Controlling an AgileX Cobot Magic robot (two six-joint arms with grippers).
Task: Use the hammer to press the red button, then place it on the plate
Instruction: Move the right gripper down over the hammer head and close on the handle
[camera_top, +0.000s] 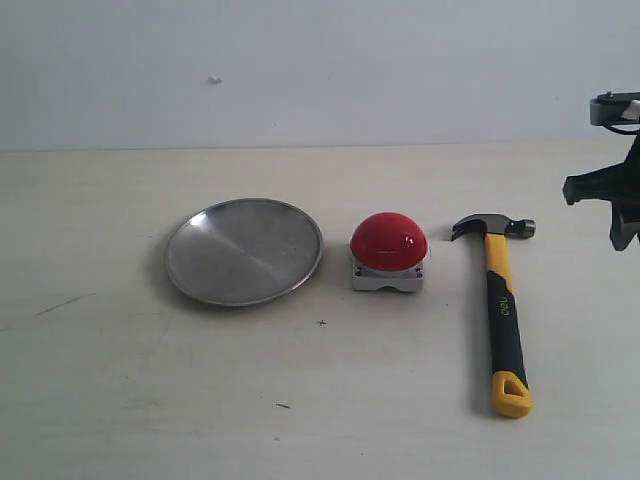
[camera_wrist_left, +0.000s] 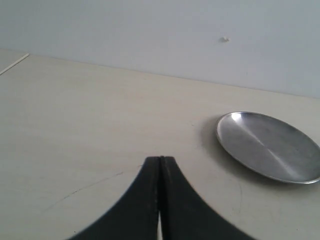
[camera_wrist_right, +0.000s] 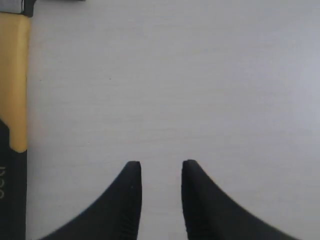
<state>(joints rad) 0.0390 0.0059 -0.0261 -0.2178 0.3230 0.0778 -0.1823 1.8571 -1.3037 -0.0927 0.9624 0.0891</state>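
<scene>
The hammer should be picked up next by the neck below its head (camera_top: 495, 243) with my right gripper, to press the red button (camera_top: 389, 243).
The hammer (camera_top: 499, 300) lies flat on the table at the right, dark head away from me, yellow looped end toward the front. Left of it sits the red button (camera_top: 389, 243) on its grey-white base. Further left rests the silver plate (camera_top: 244, 250), also seen in the left wrist view as the plate (camera_wrist_left: 270, 146). My right gripper (camera_top: 620, 215) hovers at the right edge, beyond the hammer head; it is open (camera_wrist_right: 161, 167) over bare table, with the hammer handle (camera_wrist_right: 12, 120) off to one side. My left gripper (camera_wrist_left: 160, 160) is shut on nothing, short of the plate.
A pale wooden table (camera_top: 150, 400) runs back to a plain light wall (camera_top: 300, 70). A few small dark marks (camera_top: 283, 405) dot the table near the front.
</scene>
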